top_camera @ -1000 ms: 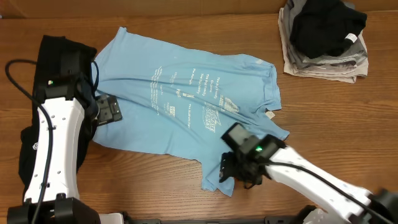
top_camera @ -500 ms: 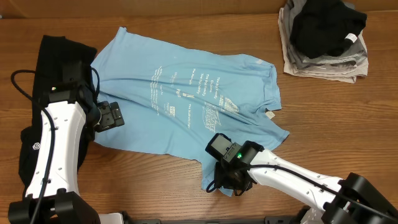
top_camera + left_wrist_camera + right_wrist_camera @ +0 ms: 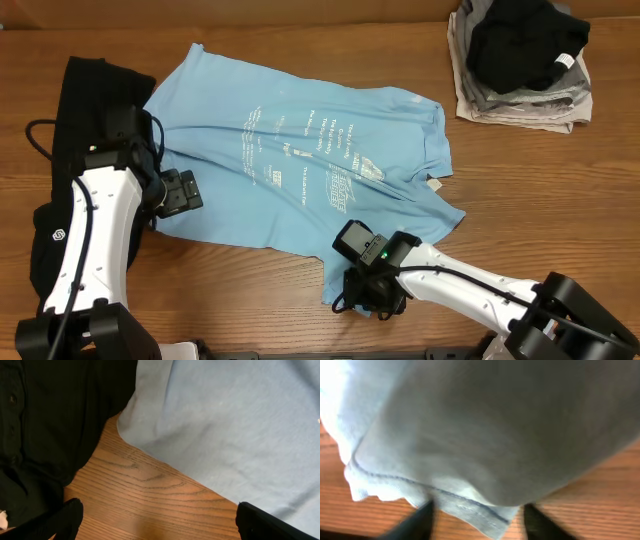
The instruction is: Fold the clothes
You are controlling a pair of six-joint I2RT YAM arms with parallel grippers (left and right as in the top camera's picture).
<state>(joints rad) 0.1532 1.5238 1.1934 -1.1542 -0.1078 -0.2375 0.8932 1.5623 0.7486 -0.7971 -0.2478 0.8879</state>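
Note:
The left gripper will fold that side of the T-shirt over next, so it will grab the light blue T-shirt [image 3: 300, 160] by the corner of its near edge beside the black garment.
The light blue T-shirt [image 3: 300, 160] with white lettering lies spread across the middle of the table. A long black garment [image 3: 85, 120] lies at the left edge, partly under the left arm. My left gripper [image 3: 178, 192] is open over bare wood at the shirt's lower left edge; in the left wrist view the shirt [image 3: 235, 425] and the black garment [image 3: 45, 425] lie ahead of its fingers [image 3: 157, 520]. My right gripper [image 3: 360, 292] is closing on the shirt's lower hem corner [image 3: 470, 505], which lies between its fingers [image 3: 477, 522].
A stack of folded grey and white clothes [image 3: 520, 95] with a black garment [image 3: 525, 45] on top sits at the back right. Bare wooden table [image 3: 230, 290] lies in front of the shirt.
My right gripper has moved left along the shirt's lower corner and now sits at its hem. My left gripper has shifted slightly right and down toward the shirt's edge.

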